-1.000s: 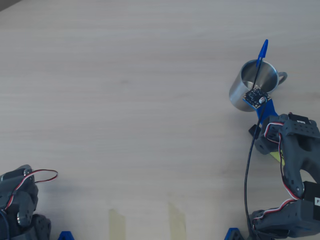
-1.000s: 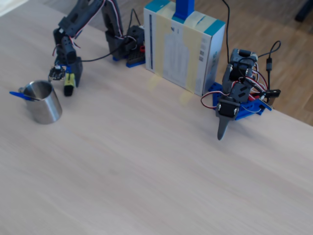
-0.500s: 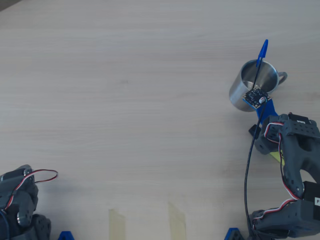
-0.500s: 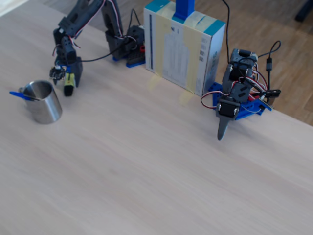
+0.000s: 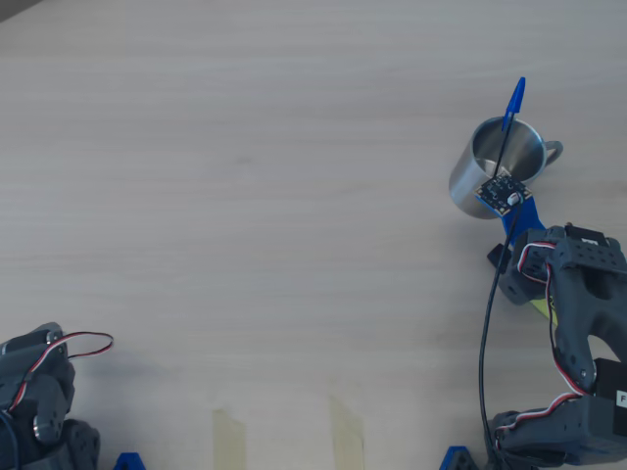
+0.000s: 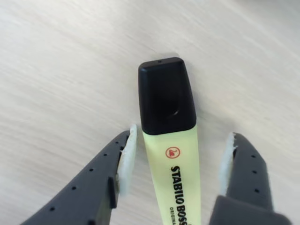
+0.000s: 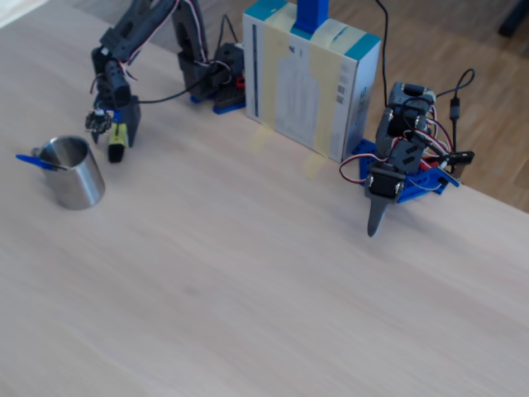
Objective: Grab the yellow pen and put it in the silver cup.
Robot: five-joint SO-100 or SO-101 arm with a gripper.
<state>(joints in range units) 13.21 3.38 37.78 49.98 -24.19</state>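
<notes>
The gripper picks up the yellow pen by its yellow body [image 5: 545, 310] next, to stand the pen in the silver cup [image 5: 466, 182].
The yellow pen [image 6: 171, 154], a thick highlighter with a black cap, lies flat on the wooden table. My gripper [image 6: 183, 132] is open and straddles its barrel, with a small gap at each white pad. In the fixed view the gripper [image 7: 121, 136] points down over the yellow pen [image 7: 116, 144], just behind the silver cup [image 7: 76, 180]. From overhead the arm hides most of the yellow pen [image 5: 538, 305]; only its black cap and a yellow sliver show. The silver cup [image 5: 466, 182] stands upright just beyond, with a thin blue pen [image 5: 511, 105] leaning in it.
A second arm [image 7: 390, 178] rests folded at the right of the fixed view, and part of it shows at the overhead view's bottom left [image 5: 37, 399]. A blue and white box [image 7: 307, 81] stands at the table's back edge.
Almost nothing differs. The arm has shifted by a few pixels over the pen, and the pen and cup stay where they were.
</notes>
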